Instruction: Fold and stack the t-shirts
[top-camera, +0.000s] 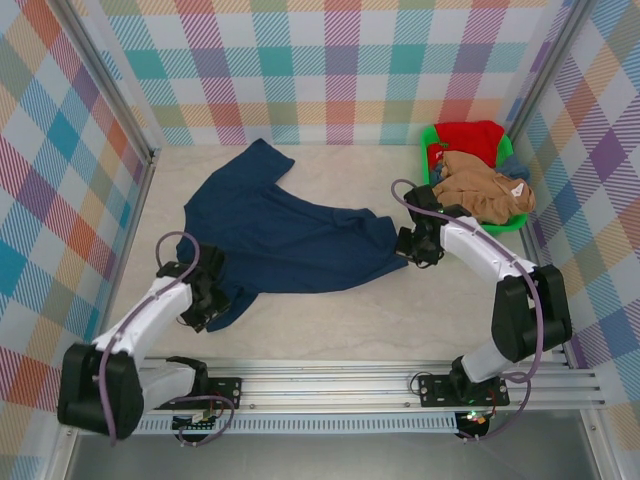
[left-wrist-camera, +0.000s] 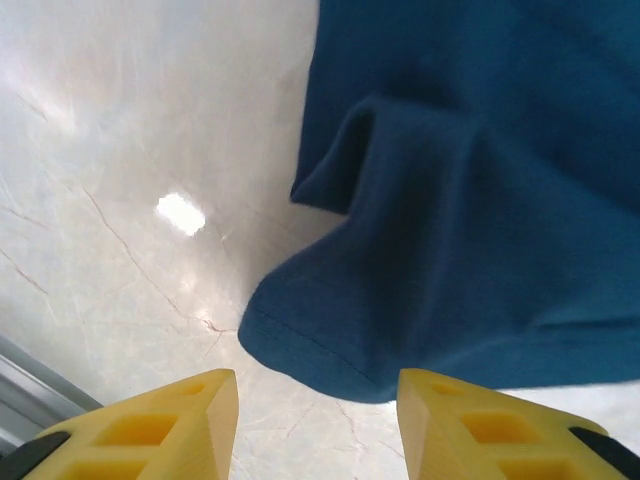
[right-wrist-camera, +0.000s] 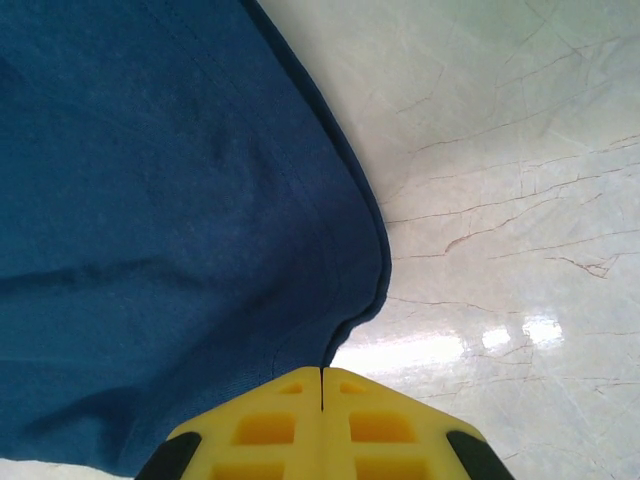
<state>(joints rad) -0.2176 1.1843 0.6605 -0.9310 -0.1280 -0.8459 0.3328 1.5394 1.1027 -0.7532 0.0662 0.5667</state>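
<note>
The robot's left gripper should next grip the navy t-shirt's near hemmed corner (top-camera: 215, 325) (left-wrist-camera: 316, 370), opposite the right gripper's pinch, so that the t-shirt gets spread out for folding.
A dark navy t-shirt (top-camera: 290, 235) lies spread and rumpled on the marble table, one sleeve reaching toward the back. My left gripper (top-camera: 207, 303) hovers at its near-left corner. In the left wrist view this gripper (left-wrist-camera: 318, 425) is open, and the shirt's hemmed corner (left-wrist-camera: 330, 345) lies on the table just past the fingertips. My right gripper (top-camera: 407, 246) is at the shirt's right edge. In the right wrist view its yellow fingers (right-wrist-camera: 321, 375) are shut, pinching the edge of the navy cloth (right-wrist-camera: 170, 200). A red t-shirt (top-camera: 470, 138) and a tan-brown one (top-camera: 485, 190) are heaped in the basket.
A bright green basket (top-camera: 427, 150) stands at the back right against the plaid wall. Plaid walls close in the left, back and right sides. An aluminium rail (top-camera: 350, 385) runs along the near edge. Bare marble (top-camera: 400, 310) shows in front of the shirt.
</note>
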